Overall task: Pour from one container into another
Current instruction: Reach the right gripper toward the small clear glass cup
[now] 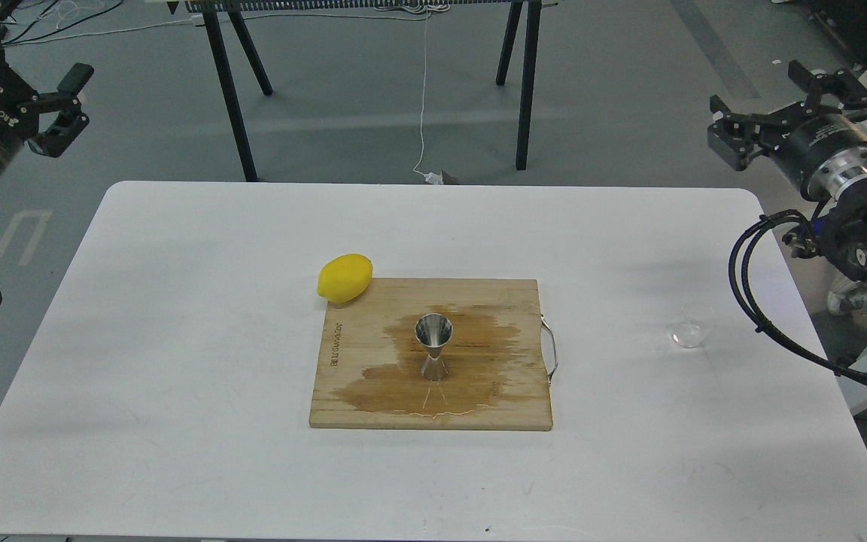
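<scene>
My right gripper grabs the small clear glass cup by its side (689,326) next, so the cup's rim stays free for pouring.
A shiny steel jigger (433,346) stands upright in the middle of a wooden cutting board (373,403), in a wet dark patch. The small clear glass cup (688,333) sits on the white table right of the board, nearly see-through. My left gripper (71,109) hangs at the far upper left, off the table, fingers open and empty. My right gripper (780,102) hovers at the upper right, beyond the table's back corner, fingers spread open with nothing between them. Both grippers are far from the cup and the jigger.
A yellow lemon (344,278) rests at the board's back left corner. The board has a metal handle (551,350) on its right side. The white table (177,361) carries the board. Black stand legs (232,98) and a cable lie behind the table.
</scene>
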Controlling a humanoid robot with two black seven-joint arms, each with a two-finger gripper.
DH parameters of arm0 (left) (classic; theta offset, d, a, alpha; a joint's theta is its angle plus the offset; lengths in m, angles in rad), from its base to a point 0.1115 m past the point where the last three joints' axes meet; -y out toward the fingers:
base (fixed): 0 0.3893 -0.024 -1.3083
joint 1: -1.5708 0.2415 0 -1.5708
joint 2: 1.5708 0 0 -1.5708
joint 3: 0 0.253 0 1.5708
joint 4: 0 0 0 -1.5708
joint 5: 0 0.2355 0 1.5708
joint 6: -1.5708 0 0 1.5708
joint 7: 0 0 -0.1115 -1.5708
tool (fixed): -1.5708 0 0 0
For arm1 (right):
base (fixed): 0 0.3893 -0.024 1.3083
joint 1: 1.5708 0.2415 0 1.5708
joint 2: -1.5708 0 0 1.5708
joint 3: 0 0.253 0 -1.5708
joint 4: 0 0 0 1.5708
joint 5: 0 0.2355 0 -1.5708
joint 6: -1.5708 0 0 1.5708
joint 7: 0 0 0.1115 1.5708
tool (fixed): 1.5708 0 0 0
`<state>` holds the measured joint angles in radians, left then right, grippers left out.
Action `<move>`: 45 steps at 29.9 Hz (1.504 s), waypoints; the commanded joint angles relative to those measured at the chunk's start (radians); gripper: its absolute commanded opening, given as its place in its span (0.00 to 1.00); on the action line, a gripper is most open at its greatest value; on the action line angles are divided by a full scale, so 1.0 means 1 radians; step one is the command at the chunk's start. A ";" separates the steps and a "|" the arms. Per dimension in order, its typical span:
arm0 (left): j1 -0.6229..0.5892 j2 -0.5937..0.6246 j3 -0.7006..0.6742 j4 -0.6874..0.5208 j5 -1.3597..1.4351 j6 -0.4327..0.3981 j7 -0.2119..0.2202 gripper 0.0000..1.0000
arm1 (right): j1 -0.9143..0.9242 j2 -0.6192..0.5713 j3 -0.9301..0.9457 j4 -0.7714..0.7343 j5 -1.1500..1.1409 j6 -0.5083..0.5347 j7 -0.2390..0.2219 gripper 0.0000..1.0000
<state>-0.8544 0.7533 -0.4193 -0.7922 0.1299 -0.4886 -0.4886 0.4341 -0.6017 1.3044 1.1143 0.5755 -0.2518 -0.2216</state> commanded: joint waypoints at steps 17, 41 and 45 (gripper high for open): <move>0.041 -0.065 0.004 0.001 0.001 0.000 0.000 0.96 | -0.440 -0.110 0.052 0.205 0.213 -0.224 -0.176 0.99; 0.064 -0.075 0.005 0.001 0.005 0.000 0.000 0.96 | -0.367 0.049 0.027 0.050 0.139 -0.179 -0.088 0.99; 0.064 -0.075 0.005 0.001 0.005 0.000 0.000 0.96 | -0.334 0.094 0.019 0.016 0.084 -0.184 -0.090 0.99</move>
<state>-0.7902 0.6781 -0.4142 -0.7915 0.1350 -0.4887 -0.4887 0.0786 -0.5374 1.3282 1.1557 0.6970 -0.4334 -0.3108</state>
